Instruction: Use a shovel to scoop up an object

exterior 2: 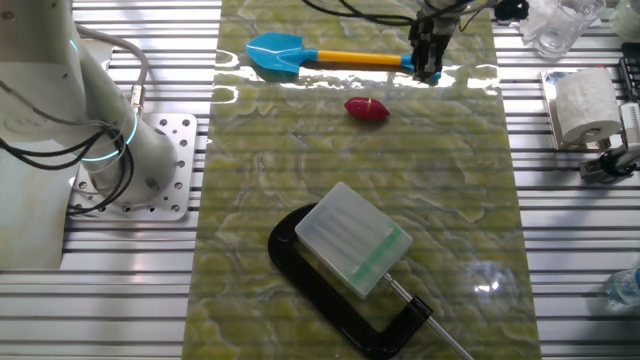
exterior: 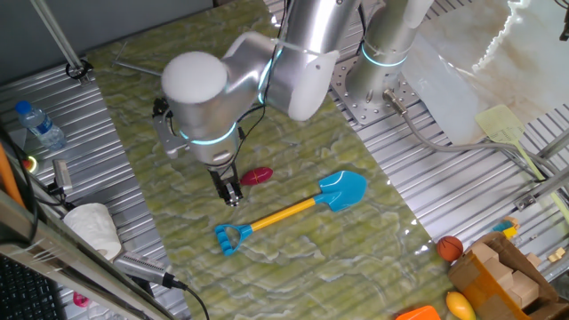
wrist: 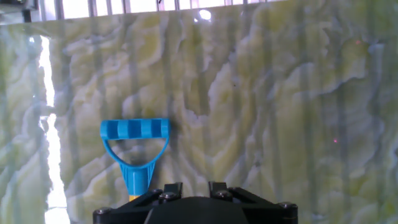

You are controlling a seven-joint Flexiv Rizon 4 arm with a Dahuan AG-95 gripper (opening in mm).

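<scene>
The long shovel has a broad blue blade (exterior: pixel 344 190) at its far end, so the robot's gripper should grab the shovel by the yellow handle (exterior: pixel 284 213) next.
The shovel (exterior: pixel 342 189) lies flat on the green marbled mat, blue blade to the right, yellow shaft running to its blue D-shaped end at the lower left. It also shows in the other fixed view (exterior 2: pixel 275 53) and its D end in the hand view (wrist: pixel 135 134). The dark red oval object (exterior: pixel 255 175) lies on the mat just behind the shaft, also in the other fixed view (exterior 2: pixel 366 109). My gripper (exterior: pixel 231 194) hangs above the shaft near the D end, which sits left of my jaws (wrist: pixel 191 186). The jaws stand slightly apart with nothing between them.
A pale translucent plastic box on a black C-clamp lies on the mat's other side. An orange ball (exterior: pixel 450 247) and a box of wooden blocks (exterior: pixel 507 276) sit at the right. A water bottle (exterior: pixel 40 124) and a tissue roll (exterior 2: pixel 585 105) flank the mat.
</scene>
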